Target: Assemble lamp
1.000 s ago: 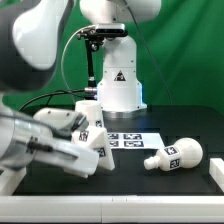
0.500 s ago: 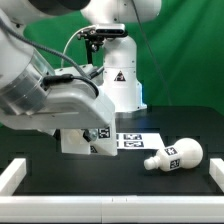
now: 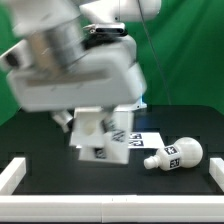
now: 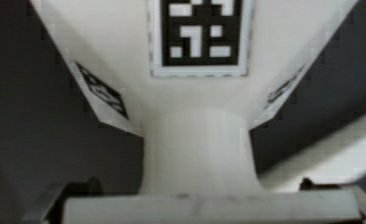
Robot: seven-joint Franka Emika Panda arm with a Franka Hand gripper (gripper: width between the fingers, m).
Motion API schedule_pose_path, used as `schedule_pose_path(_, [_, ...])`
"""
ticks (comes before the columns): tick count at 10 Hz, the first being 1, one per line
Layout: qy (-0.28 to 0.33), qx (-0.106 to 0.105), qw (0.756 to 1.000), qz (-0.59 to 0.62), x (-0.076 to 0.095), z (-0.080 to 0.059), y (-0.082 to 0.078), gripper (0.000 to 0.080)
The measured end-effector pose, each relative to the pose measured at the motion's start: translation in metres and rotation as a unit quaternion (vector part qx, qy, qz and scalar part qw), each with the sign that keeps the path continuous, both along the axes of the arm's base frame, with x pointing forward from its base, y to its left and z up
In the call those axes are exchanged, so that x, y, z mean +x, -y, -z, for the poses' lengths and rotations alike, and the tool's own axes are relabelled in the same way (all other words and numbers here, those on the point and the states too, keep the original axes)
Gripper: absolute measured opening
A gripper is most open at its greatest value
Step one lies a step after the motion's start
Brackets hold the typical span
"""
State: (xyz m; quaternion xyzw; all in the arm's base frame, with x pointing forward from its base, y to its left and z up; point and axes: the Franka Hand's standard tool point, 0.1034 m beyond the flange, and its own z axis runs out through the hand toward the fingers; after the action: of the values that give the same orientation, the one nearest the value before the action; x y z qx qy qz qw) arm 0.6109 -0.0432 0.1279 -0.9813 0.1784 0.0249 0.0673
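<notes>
I should move the lamp base about 14 cm across, toward the corner of the white bars [image 4: 334, 150] that is to brace it, and lower it about 7 cm before I let go. The base is tilted in my gripper and is still short of that corner.
The white angular lamp base [image 3: 101, 138] with square tags is held above the middle of the black table, tilted, under my blurred arm. My gripper [image 3: 92, 115] holds it from above. In the wrist view the lamp base [image 4: 198, 110] fills the picture, a tag on its wide end and a narrow neck running to a flat white end between my dark fingertips [image 4: 82, 188]. My gripper [image 4: 194, 192] is shut on it. The rounded bulb [image 3: 175, 155] lies on its side toward the exterior view's right. The cone shade stands mostly hidden behind the lamp base and my arm.
The marker board [image 3: 143, 139] lies flat behind the bulb, partly covered by the lamp base. The big white robot pedestal [image 3: 128, 90] stands at the back. A white rail [image 3: 14, 176] frames the table's front and sides. A green backdrop lies behind.
My arm has swung across toward the exterior view's right and turned. The lamp base has risen and shifted right with it, over the marker board's edge. The bulb has not moved.
</notes>
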Motion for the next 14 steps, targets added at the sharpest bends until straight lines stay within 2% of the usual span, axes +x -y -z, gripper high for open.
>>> schedule_pose_path(1, [0.051,-0.021,0.998,-0.021,0.004,-0.001,-0.020,0.0531])
schedule_pose_path(3, [0.096,-0.038,0.995,-0.007,0.005,0.004,-0.012,0.0531])
schedule_pose_path(4, [0.134,-0.052,0.990,-0.006,0.009,0.004,-0.014,0.0531])
schedule_pose_path(5, [0.160,-0.063,0.985,-0.009,0.010,0.006,-0.022,0.0531])
schedule_pose_path(8, [0.228,-0.083,0.967,-0.075,0.004,0.015,-0.099,0.0531])
schedule_pose_path(9, [0.235,-0.092,0.963,-0.096,0.001,0.020,-0.113,0.0531])
schedule_pose_path(11, [0.231,-0.099,0.964,-0.089,0.002,0.019,-0.099,0.0531])
schedule_pose_path(13, [0.246,-0.105,0.958,-0.102,0.004,0.020,-0.102,0.0531])
schedule_pose_path(14, [0.271,-0.117,0.948,-0.116,0.008,0.027,-0.106,0.0531])
